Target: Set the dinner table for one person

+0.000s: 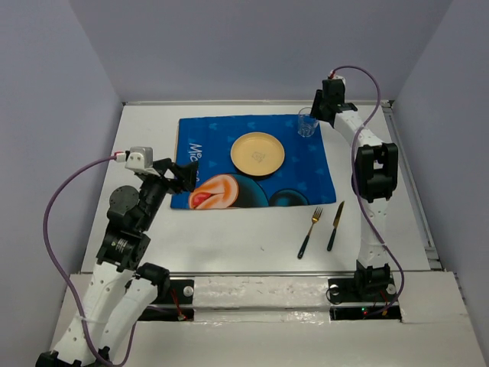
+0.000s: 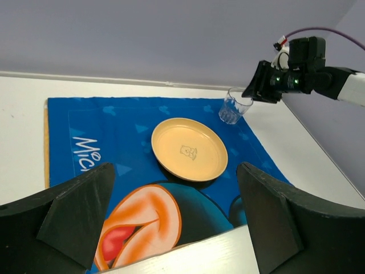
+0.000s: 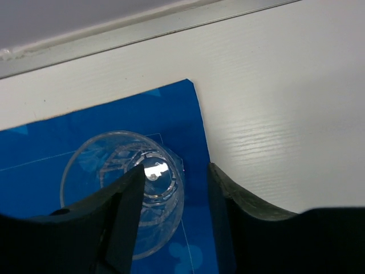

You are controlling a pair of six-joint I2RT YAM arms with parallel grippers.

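Observation:
The gold fork needs to lie on the mat beside the yellow plate (image 1: 257,153), so my left gripper will next grab the fork by its dark handle (image 1: 304,246).
The white dinner table (image 1: 229,237) carries a blue cartoon mat (image 1: 306,172). A yellow plate (image 1: 257,153) sits in the middle of the mat. A clear glass (image 1: 307,123) stands upright on the mat's far right corner. A gold fork (image 1: 310,232) and a gold knife (image 1: 335,226), both with black handles, lie side by side on the table below the mat's right end. My right gripper (image 3: 174,177) is open over the glass (image 3: 122,188); its left finger sits over the glass mouth and its right finger is outside the wall, with a gap. My left gripper (image 2: 174,228) is open and empty above the mat's near left part.
The table's far edge and a metal rail (image 3: 171,28) run just behind the glass. The right table edge (image 1: 412,191) lies beyond the right arm. The plate (image 2: 189,148) and glass (image 2: 232,108) also show in the left wrist view, with the right gripper (image 2: 259,85) beside the glass.

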